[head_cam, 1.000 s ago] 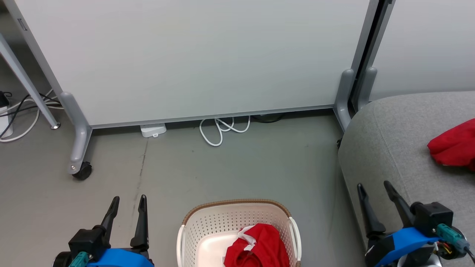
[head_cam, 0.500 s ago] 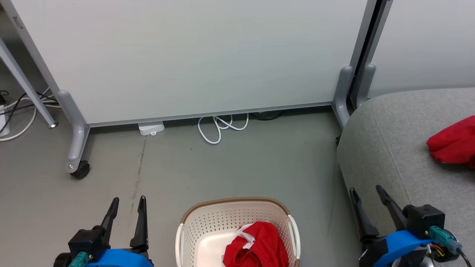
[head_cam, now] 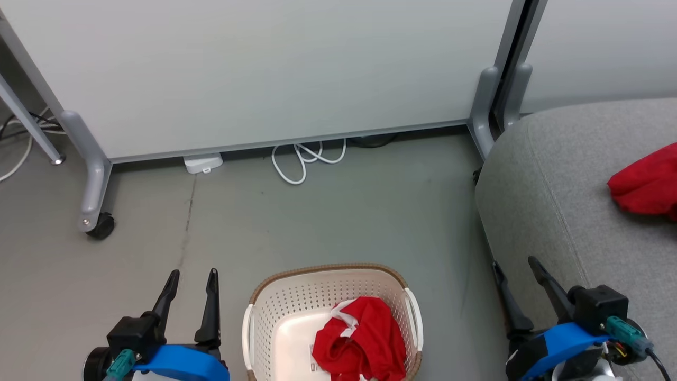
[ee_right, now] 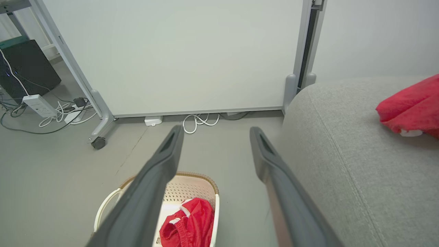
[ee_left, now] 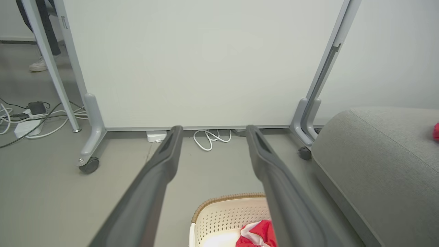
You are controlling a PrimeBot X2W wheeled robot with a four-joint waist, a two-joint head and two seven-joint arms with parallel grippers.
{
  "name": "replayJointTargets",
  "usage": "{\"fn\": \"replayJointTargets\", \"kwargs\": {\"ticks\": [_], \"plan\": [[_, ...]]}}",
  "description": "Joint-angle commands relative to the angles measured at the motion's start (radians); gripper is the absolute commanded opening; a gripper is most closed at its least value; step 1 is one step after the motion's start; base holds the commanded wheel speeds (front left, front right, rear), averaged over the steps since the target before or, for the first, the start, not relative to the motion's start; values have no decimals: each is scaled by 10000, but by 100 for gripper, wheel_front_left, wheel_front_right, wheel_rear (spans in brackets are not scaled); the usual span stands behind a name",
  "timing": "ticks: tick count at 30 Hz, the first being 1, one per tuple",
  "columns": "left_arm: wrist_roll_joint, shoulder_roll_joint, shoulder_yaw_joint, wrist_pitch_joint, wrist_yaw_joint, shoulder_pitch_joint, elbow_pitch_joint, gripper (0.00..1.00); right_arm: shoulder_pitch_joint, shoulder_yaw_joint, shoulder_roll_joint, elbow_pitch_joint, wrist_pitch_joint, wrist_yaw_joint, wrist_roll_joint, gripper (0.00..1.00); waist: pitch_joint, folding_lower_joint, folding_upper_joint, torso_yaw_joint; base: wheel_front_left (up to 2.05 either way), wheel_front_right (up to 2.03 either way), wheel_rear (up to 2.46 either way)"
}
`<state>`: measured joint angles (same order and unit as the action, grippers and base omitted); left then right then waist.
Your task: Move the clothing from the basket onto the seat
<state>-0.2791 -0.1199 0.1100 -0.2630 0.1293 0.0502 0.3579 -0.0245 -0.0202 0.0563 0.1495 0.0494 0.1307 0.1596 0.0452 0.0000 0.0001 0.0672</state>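
I will next grab the red garment by its white-banded gathered edge (head_cam: 341, 313) with my left gripper, to move the garment out of the basket onto the seat (head_cam: 571, 174).
The cream basket (head_cam: 275, 312) with a brown rim stands on the floor at the bottom centre, and a red garment with white trim (head_cam: 359, 341) lies crumpled inside it. A second red garment (head_cam: 645, 185) rests on the grey seat (head_cam: 571, 174) at the right. My left gripper (head_cam: 193, 275) is open, left of the basket and apart from it. My right gripper (head_cam: 515, 263) is open too, over the seat's near edge, with nothing between its fingers. In the right wrist view the basket (ee_right: 199, 181) and the red garment (ee_right: 187, 224) sit low between the fingers.
A wheeled white partition (head_cam: 264, 74) stands across the back on grey legs with a caster (head_cam: 100, 226). A white cable loop (head_cam: 301, 161) and a small white box (head_cam: 202, 163) lie at its foot. Cables and a power strip (ee_right: 39, 105) lie at the far left.
The head camera has tilted down, so the whole scene has slid up and slightly left. The right gripper has drifted a little left towards the basket. The garments have not moved.
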Motion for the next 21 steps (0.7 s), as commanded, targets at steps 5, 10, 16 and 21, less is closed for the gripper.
{"fn": "replayJointTargets", "kwargs": {"ticks": [5,10,16,21], "plan": [[162,65,270,-27,19,765,-43,100,-689,-105,107,-287,20,1,27,100,1537,0,-1,-597,0,0,0],[267,-12,680,-27,19,1459,208,100,-1142,-198,116,-409,123,1,39,100,2648,0,-1,-1167,0,0,0],[354,-441,1585,-29,19,2483,970,100,-1662,-396,93,-476,326,1,47,100,3878,0,-1,-1978,0,0,0],[225,-943,2575,-27,19,3320,1842,100,-2013,-577,13,-376,618,1,176,100,4748,0,-1,-2653,0,0,0]]}}
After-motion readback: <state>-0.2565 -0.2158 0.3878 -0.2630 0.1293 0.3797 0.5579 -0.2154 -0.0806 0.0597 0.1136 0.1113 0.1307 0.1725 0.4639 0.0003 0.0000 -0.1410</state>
